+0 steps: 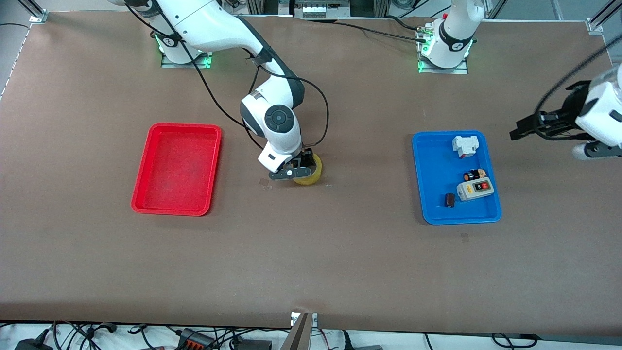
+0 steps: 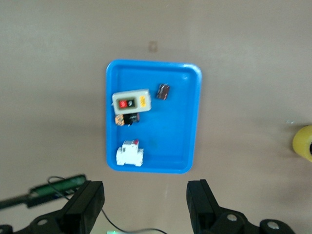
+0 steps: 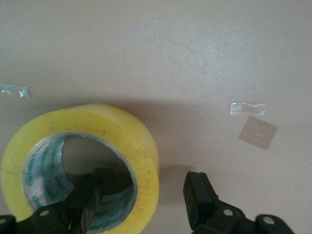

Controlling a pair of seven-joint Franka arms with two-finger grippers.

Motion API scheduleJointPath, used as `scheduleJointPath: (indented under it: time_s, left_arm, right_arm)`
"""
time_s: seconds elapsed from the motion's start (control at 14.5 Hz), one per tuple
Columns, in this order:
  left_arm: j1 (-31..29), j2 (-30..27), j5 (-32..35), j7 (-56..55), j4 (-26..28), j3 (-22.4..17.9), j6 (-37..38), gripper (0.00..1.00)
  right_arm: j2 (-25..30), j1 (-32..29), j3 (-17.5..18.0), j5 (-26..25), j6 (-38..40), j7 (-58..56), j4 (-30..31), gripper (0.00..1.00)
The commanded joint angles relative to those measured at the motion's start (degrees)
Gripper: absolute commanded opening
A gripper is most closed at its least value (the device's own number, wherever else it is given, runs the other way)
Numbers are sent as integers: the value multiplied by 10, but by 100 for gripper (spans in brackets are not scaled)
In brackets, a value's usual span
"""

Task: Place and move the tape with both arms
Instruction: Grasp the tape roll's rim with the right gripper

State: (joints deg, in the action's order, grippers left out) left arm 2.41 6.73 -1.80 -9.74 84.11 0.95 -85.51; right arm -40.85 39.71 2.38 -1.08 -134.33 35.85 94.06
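Observation:
My right gripper closes on the tape's side (image 3: 147, 180) next, since that side is between its fingers, with one finger down in the tape's hole (image 3: 92, 156).
The tape (image 1: 312, 175), a yellowish roll, lies flat on the brown table about midway between the two trays. In the right wrist view the tape (image 3: 97, 127) fills the lower part. My right gripper (image 1: 295, 173) is down at the roll and open. One finger (image 3: 92, 191) is inside the hole and the other finger (image 3: 199, 192) is outside the wall, with a gap to the roll. My left gripper (image 1: 521, 130) is open and empty. It hangs in the air over the table, off the blue tray's edge at the left arm's end. The left wrist view shows the tape (image 2: 304, 142) at its edge.
An empty red tray (image 1: 177, 165) lies toward the right arm's end. A blue tray (image 1: 435, 165) toward the left arm's end holds a grey button box (image 1: 475, 188), a white block (image 1: 465, 146) and two small dark parts. Small tape scraps (image 3: 247, 108) lie by the roll.

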Motion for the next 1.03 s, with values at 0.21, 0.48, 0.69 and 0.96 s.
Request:
scheduleJointPath:
  time_s: [0.21, 0.48, 0.69, 0.96]
  left_arm:
    - [18, -16, -8, 3, 6, -7, 16, 100]
    - [12, -16, -6, 3, 2, -6, 42, 100]
    - [11, -18, -6, 3, 4, -6, 42, 100]
    - [12, -19, -5, 3, 7, -6, 43, 100]
  right_arm:
    - [-10, 1, -2, -3, -8, 9, -8, 78]
    - [-8, -2, -2, -3, -5, 8, -11, 18]
    - [9, -5, -3, -2, 0, 8, -10, 8]
    - [82, -37, -6, -3, 73, 6, -3, 8]
